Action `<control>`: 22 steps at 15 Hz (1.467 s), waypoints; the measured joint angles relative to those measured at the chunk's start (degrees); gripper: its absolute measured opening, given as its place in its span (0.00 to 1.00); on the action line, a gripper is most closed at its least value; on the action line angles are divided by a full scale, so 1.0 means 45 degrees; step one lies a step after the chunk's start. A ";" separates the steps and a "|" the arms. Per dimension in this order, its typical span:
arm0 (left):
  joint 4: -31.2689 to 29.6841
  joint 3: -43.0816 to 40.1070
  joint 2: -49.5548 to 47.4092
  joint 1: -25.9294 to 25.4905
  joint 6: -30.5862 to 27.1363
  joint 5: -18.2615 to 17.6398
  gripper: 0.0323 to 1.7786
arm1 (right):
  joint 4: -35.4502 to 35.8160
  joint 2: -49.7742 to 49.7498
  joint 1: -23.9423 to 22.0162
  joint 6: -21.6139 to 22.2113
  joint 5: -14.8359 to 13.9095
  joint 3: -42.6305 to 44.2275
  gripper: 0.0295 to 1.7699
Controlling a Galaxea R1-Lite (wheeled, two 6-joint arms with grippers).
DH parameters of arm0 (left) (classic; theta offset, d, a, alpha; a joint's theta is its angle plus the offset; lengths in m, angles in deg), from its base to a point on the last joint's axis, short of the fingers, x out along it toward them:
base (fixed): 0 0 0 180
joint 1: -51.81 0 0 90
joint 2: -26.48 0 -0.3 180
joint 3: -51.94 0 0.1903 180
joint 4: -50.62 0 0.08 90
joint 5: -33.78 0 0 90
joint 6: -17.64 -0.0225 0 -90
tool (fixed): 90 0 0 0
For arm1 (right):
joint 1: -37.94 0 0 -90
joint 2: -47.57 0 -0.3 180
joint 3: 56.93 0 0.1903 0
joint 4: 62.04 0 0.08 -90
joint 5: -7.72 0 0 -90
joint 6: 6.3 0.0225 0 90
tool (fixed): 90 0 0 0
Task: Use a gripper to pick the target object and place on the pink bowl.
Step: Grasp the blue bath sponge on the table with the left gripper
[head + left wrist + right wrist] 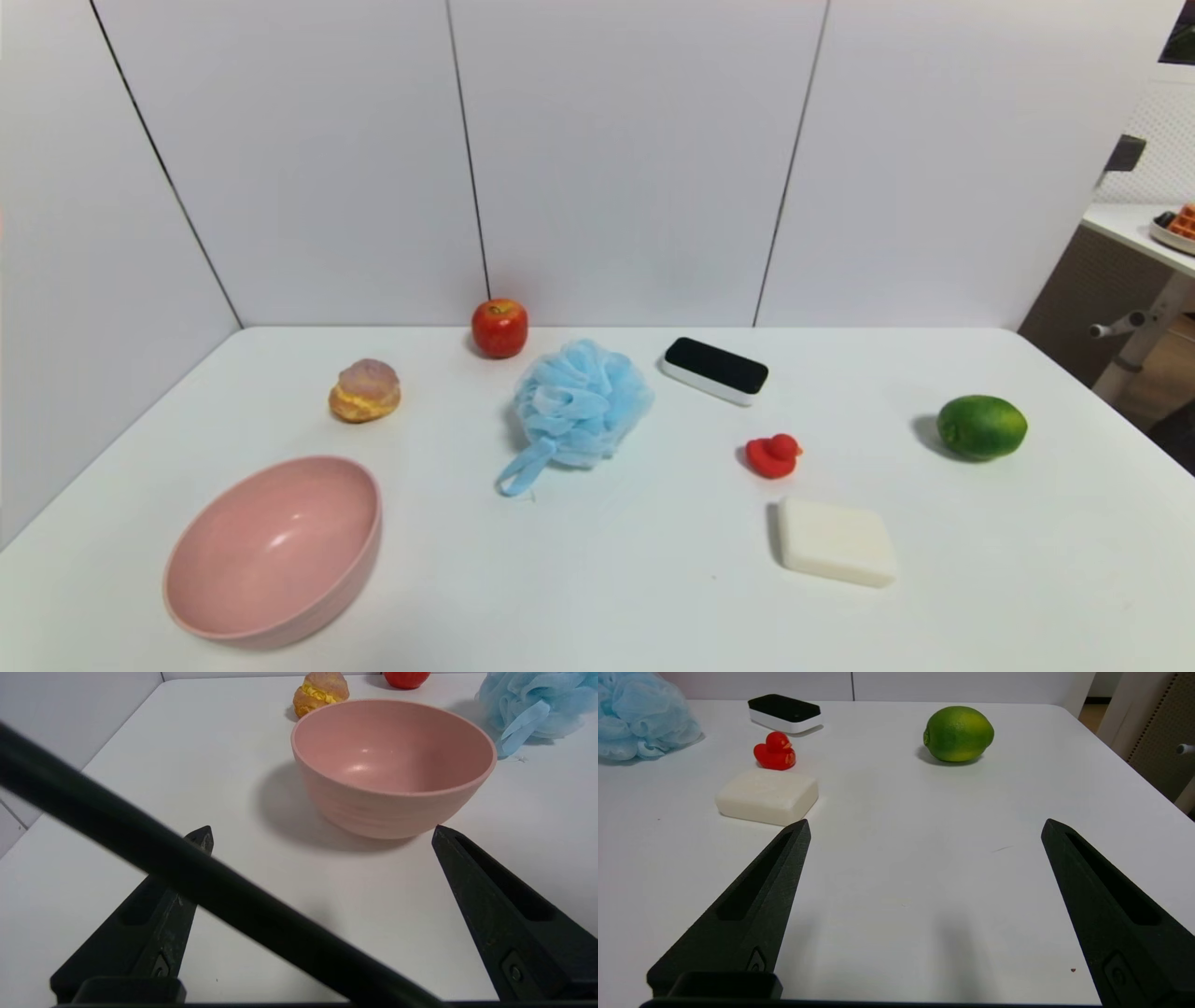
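The pouf's ribbon loop (527, 467) lies slack on the tabletop, and I next need to grab the pouf by its puffed mesh ball (584, 401) with my left gripper.
The light blue mesh pouf (581, 403) lies mid-table, its ribbon loop trailing toward the near side. It also shows in the left wrist view as the pouf (532, 707) and in the right wrist view as the pouf (640, 716). The pink bowl (275, 546) stands empty at the near left, seen close in the left wrist view as the bowl (392, 765). My left gripper (322, 833) is open over bare table just short of the bowl; a black cable crosses that view. My right gripper (924, 826) is open over bare table near the soap. Neither arm shows in the head view.
A red apple (499, 327) stands at the back wall, a cream puff (365, 390) behind the bowl. A black and white eraser (715, 370), a red duck (773, 455), a white soap bar (836, 541) and a green lime (981, 427) lie on the right half.
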 joint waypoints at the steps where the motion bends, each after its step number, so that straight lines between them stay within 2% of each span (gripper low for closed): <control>1: -0.0333 0.0417 0.0680 0.0041 -0.0106 -0.0024 0.95 | 0.0000 0.0000 0.0000 0.0000 0.0000 0.0000 0.97; 4: -0.0699 0.3511 0.3533 0.0211 -0.0398 -0.0111 0.95 | -0.0005 0.0000 0.0000 0.0000 0.0000 0.0000 0.97; 7: -0.0173 0.8097 0.6932 0.0545 -0.1019 -0.0233 0.95 | -0.0005 0.0000 0.0000 0.0000 0.0000 0.0000 0.97; 11: 0.2227 1.4572 1.1779 0.2557 -0.1986 -0.0360 0.95 | 0.0000 0.0000 0.0000 0.0003 0.0000 0.0000 0.97; 13: 0.3237 1.6834 1.4217 0.3990 -0.2162 -0.0393 0.95 | 0.0000 0.0000 -0.0005 0.0000 0.0005 0.0000 0.97; 15: 0.3757 1.8597 1.6690 0.5418 -0.2216 -0.0409 0.95 | -0.0005 0.0000 -0.0005 0.0000 0.0000 0.0000 0.97; 17: 0.3936 1.9749 1.8711 0.6331 -0.2230 -0.0417 0.95 | 0.0000 0.0000 -0.0005 0.0000 0.0005 0.0000 0.97; 22: 0.4448 2.1163 2.2650 0.7753 -0.1739 -0.0436 0.95 | -0.0005 0.0000 0.0000 0.0003 0.0005 0.0000 0.97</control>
